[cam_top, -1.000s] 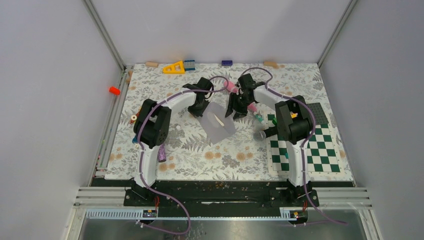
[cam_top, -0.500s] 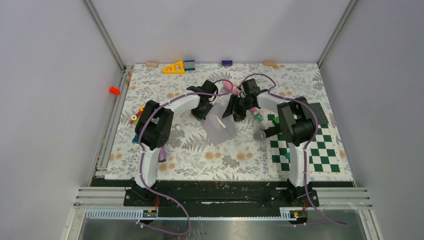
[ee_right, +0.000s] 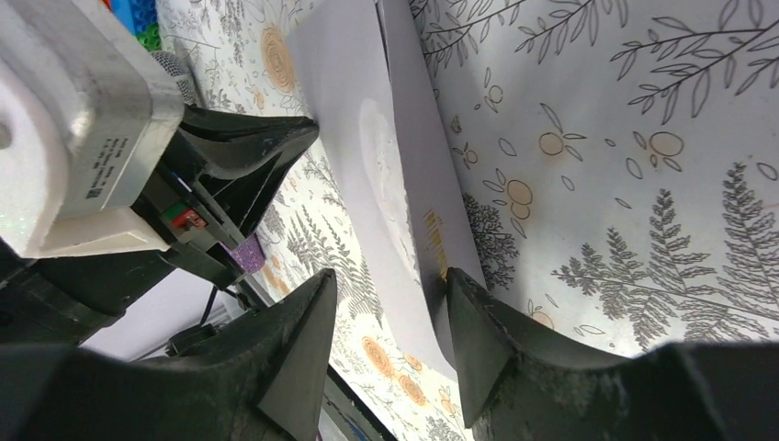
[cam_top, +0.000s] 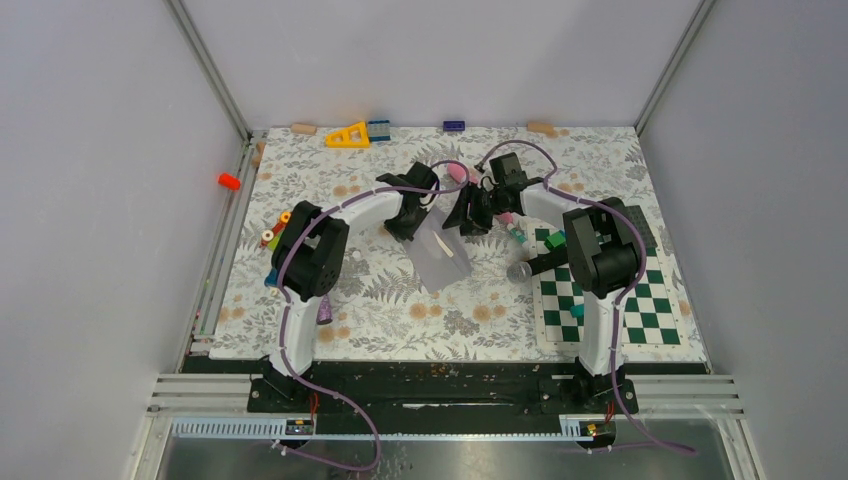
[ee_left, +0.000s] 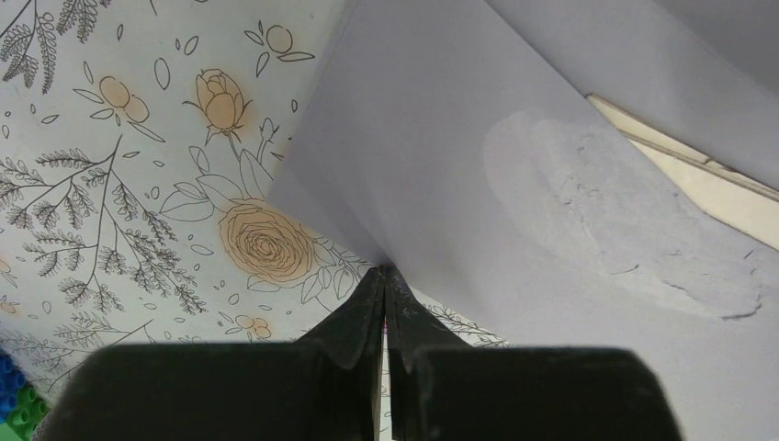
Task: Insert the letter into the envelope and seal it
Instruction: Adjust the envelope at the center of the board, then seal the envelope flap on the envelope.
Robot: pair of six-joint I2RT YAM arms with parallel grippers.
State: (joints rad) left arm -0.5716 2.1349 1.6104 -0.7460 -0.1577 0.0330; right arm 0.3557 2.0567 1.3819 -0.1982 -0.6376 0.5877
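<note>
My right gripper needs to close the envelope's flap and seal it, so next it needs to fold the flap down and press on it with shut fingers near its gold print (cam_top: pixel 456 231) (ee_right: pixel 433 292).
The pale lavender envelope (cam_top: pixel 445 262) lies on the floral table cloth between both arms. My left gripper (ee_left: pixel 384 274) is shut on the edge of its raised flap (ee_left: pixel 432 156), at the envelope's far left (cam_top: pixel 413 216). A cream sliver of the letter (ee_left: pixel 707 179) shows under the flap, at the envelope's mouth (cam_top: pixel 443 241). My right gripper (ee_right: pixel 390 280) is open at the envelope's far right end (cam_top: pixel 463 216). The envelope's near end (ee_right: pixel 404 257) lies between its fingers, and one fingertip (ee_right: pixel 459 294) touches the paper near some gold print.
A green-and-white checkerboard mat (cam_top: pixel 640 300) lies at the right, with a silver round object (cam_top: pixel 518 270) beside it. A yellow triangle (cam_top: pixel 348 135), blue bricks (cam_top: pixel 378 128) and wooden blocks line the far edge. Small coloured pieces (cam_top: pixel 272 234) sit at the left, a purple item (cam_top: pixel 324 312) nearer.
My left gripper has carried the flap only slightly to the right, and the envelope's outline looks much as it did. The right gripper has risen slightly.
</note>
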